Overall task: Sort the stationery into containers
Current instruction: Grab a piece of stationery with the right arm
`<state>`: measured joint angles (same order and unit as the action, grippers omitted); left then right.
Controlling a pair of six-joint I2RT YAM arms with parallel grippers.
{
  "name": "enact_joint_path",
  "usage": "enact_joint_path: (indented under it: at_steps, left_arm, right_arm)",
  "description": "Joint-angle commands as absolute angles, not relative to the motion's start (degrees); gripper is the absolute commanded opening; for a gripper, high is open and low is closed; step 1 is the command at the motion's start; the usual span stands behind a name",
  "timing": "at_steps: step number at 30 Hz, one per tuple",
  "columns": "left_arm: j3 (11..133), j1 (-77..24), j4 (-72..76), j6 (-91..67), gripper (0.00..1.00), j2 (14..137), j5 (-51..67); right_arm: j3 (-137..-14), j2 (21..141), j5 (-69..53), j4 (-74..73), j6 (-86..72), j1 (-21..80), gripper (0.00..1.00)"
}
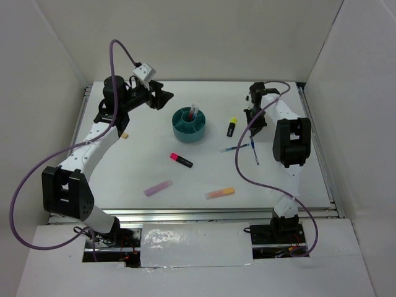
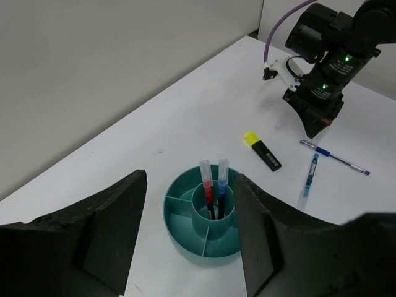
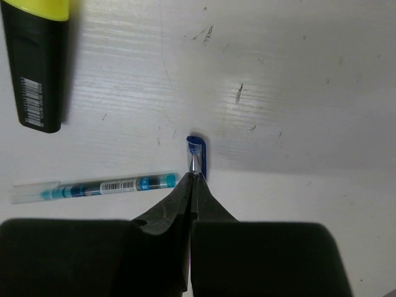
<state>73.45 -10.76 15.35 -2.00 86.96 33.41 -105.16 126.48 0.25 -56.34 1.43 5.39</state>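
Note:
My right gripper should open again, because it is closed above the blue pen. Then it should move down to the pen to grab its cap.
The teal organizer point(image 1: 184, 132) stands mid-table with a red pen point(image 2: 207, 190) and a blue pen point(image 2: 221, 185) upright in its centre well. My left gripper point(image 1: 164, 98) is open and empty, up and left of the organizer point(image 2: 185, 250). My right gripper point(image 1: 252, 128) is shut, its tips point(image 3: 193, 177) over the cap end of a loose blue pen point(image 3: 197, 152) lying on the table; nothing shows between the jaws. A teal pen point(image 3: 93, 186) and a yellow-capped highlighter point(image 3: 36, 68) lie just left of it.
A pink-capped highlighter point(image 1: 181, 160), a lilac stick point(image 1: 158, 187) and an orange stick point(image 1: 219, 193) lie nearer the front. A tan eraser point(image 1: 125, 135) sits by the left arm. White walls close in the table point(image 1: 291, 185) on three sides.

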Motion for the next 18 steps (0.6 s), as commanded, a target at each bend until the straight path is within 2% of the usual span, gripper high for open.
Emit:
enact_joint_path:
  at_steps: [1,3,7,9,14,18]
  left_arm:
    - [72.7,-10.4,17.3,-3.2,0.70,84.4,35.2]
    - [72.4,-10.4,17.2,-3.1,0.70,84.3,35.1]
    - [72.2,-10.5,17.1,-3.0,0.71,83.9,34.9]
    - [72.3,-10.5,16.8,-2.8,0.72,83.8,35.0]
    - [71.9,-10.4,16.5,-2.1,0.79,83.6,34.9]
    - [71.5,-10.3,16.9,-2.2,0.80,83.7,34.9]
  right_arm:
    - [-109.7,121.8,0.6,-60.3,3.8,5.9,0.00]
    - [-109.8,122.0,1.7,-61.2,4.1,6.6,0.08]
    - [-107.2,123.6,2.8,-60.9,4.6,7.5,0.35]
    - [-107.4,125.4,3.1,-61.3,4.7,7.6,0.40]
    - [-109.1,128.7,2.5,-62.6,5.7,7.2,0.41]
    - [-111.0,131.0,2.9,-64.6,6.6,6.8,0.39]
